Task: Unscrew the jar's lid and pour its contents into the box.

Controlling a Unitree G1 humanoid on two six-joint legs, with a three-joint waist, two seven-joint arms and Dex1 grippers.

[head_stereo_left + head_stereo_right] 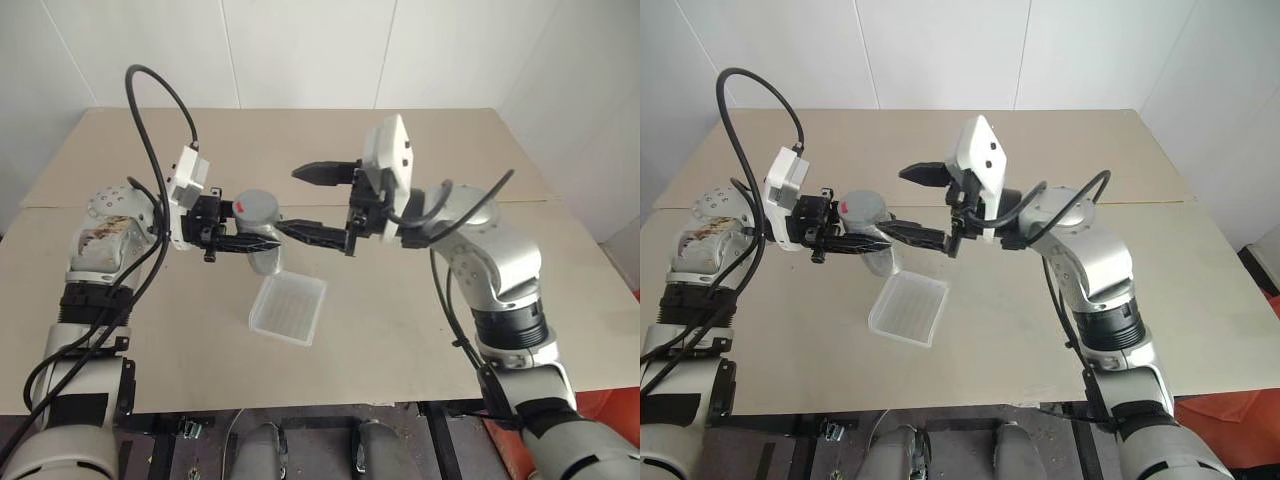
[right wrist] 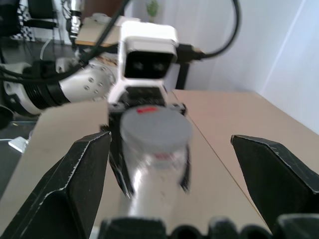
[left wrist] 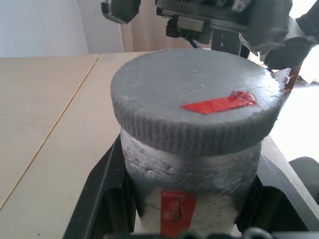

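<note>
The right gripper isn't ready to close on the grey lid (image 2: 156, 130) on the jar (image 2: 155, 184) yet: its fingers stop short of the lid, so it should move about 4 cm toward the lid and about 1 cm down first.
My left gripper (image 1: 248, 243) is shut on the jar (image 1: 265, 260), holding it roughly upright above the table. The grey lid (image 1: 257, 207) with its red mark (image 3: 219, 103) sits on the jar. My right gripper (image 1: 288, 200) stands open just to the right of the lid, one finger higher than the lid and the other level with the jar's side, touching neither. In the right wrist view its fingers (image 2: 75, 184) flank the jar (image 2: 154, 169). The white ribbed box (image 1: 288, 308) lies on the table just in front of and below the jar. The contents are hidden.
The beige table (image 1: 430, 330) spreads wide around the box, with a seam running across it behind the arms. White walls stand beyond its far edge. Black cables loop above both wrists.
</note>
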